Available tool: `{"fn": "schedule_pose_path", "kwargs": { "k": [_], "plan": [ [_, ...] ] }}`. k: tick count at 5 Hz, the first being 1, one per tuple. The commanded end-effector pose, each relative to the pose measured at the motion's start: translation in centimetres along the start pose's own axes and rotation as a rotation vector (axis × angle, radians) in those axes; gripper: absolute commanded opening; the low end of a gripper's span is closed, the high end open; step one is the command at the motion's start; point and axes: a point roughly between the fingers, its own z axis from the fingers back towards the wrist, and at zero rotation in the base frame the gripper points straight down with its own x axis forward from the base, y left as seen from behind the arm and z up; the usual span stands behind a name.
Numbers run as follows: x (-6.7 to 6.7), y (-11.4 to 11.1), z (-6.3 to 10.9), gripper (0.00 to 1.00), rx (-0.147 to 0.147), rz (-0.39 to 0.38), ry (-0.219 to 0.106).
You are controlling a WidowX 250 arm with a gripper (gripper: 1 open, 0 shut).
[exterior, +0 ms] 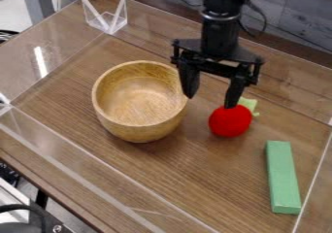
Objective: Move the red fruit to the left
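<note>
I am not ready to close yet: my fingers stop above the red fruit's top (232,111), short of its round sides, and would miss if I closed now. I should lower my gripper first, then close it on the fruit.
The red fruit (232,120) rests on the wooden table right of centre, round and bright red with a small green leafy top at its upper right. My gripper (215,91) hangs pointing straight down just above and slightly left of it, jaws spread wide and open. One finger (192,83) stands near the bowl's right rim, the other finger (239,90) just over the fruit's top. Nothing is held.
A wooden bowl (140,101) sits left of the fruit. A flat green block (282,176) lies at the front right. Clear plastic walls (52,52) enclose the table, with a clear bracket (105,16) at the back left.
</note>
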Motion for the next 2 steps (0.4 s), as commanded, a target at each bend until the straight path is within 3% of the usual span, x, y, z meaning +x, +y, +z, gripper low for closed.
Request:
{"fn": "schedule_pose_path", "kwargs": {
  "k": [1, 2],
  "plan": [
    [0.3, -0.6, -0.2, 1.00, -0.015, 0.050, -0.044],
    [0.4, -1.3, -1.7, 1.00, -0.014, 0.099, -0.043]
  ]
}}
